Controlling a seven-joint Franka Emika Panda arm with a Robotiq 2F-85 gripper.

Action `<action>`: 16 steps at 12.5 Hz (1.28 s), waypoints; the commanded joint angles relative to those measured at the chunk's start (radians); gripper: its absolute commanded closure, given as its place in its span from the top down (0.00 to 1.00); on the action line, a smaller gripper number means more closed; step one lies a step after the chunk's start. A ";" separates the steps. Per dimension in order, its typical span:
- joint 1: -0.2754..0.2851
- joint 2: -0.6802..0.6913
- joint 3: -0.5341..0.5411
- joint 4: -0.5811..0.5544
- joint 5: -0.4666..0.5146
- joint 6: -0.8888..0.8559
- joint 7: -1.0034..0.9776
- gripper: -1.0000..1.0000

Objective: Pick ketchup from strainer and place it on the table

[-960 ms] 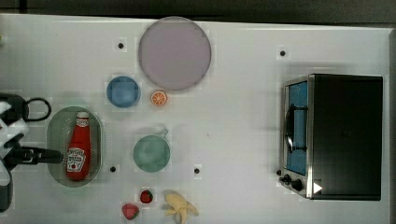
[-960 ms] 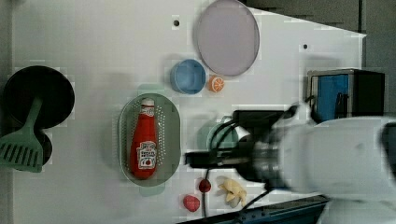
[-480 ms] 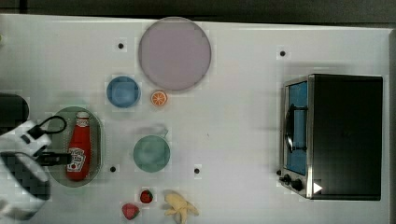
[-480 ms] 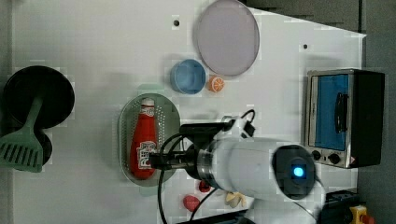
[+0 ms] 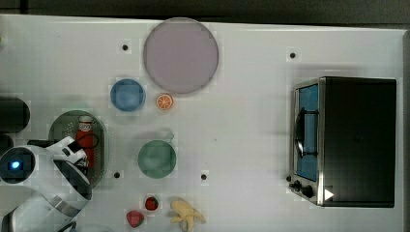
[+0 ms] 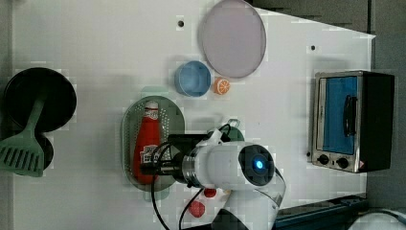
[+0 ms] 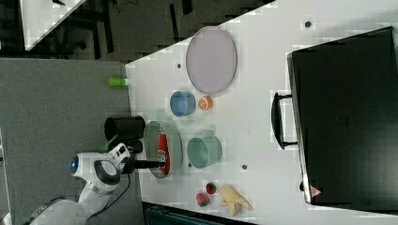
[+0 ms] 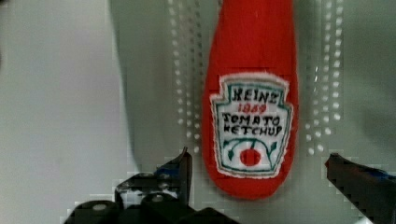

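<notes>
My gripper picks up the ketchup by its labelled base (image 6: 148,156) next, to move the ketchup from the strainer (image 6: 133,124) to the table.
The ketchup (image 5: 86,137) (image 6: 147,143) (image 7: 162,146) is a red bottle with a white cap, lying lengthwise in the pale green strainer (image 5: 57,129) (image 6: 128,139) (image 7: 151,136). The strainer sits on the white table (image 5: 241,121) at the top view's left. My gripper (image 6: 152,165) (image 7: 157,164) hangs over the bottle's base end. In the wrist view the gripper (image 8: 258,158) is open, one dark fingertip (image 8: 183,161) on each side of the labelled base of the ketchup (image 8: 252,93), with a gap on both sides. The holed strainer floor (image 8: 159,70) lies underneath.
A teal mug (image 5: 156,158) stands just beside the strainer, with a blue bowl (image 5: 127,94), an orange slice (image 5: 164,101) and a lilac plate (image 5: 180,55) beyond. Strawberries (image 5: 151,203) and a banana (image 5: 186,212) lie near the edge. A toaster oven (image 5: 343,140) stands far off. A black pan (image 6: 38,98) holds a green spatula (image 6: 21,153).
The arm has swung over the strainer and come down toward the ketchup's base end. The gripper has stayed open and the bottle has not moved.
</notes>
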 commanded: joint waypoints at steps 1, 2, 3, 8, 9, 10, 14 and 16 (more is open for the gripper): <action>0.004 0.021 -0.023 0.017 -0.047 0.052 0.101 1.00; 0.005 0.043 -0.030 0.017 -0.056 0.062 0.102 1.00; 0.009 0.065 -0.039 0.018 -0.066 0.081 0.102 1.00; 0.053 0.128 -0.098 0.021 -0.083 0.160 0.103 1.00; 0.060 0.128 -0.102 0.020 -0.083 0.160 0.104 0.96; 0.064 0.127 -0.099 0.022 -0.083 0.172 0.104 0.85; 0.064 0.091 -0.091 0.024 -0.083 0.159 0.104 0.61; 0.054 0.024 -0.068 0.024 -0.080 0.113 0.104 0.61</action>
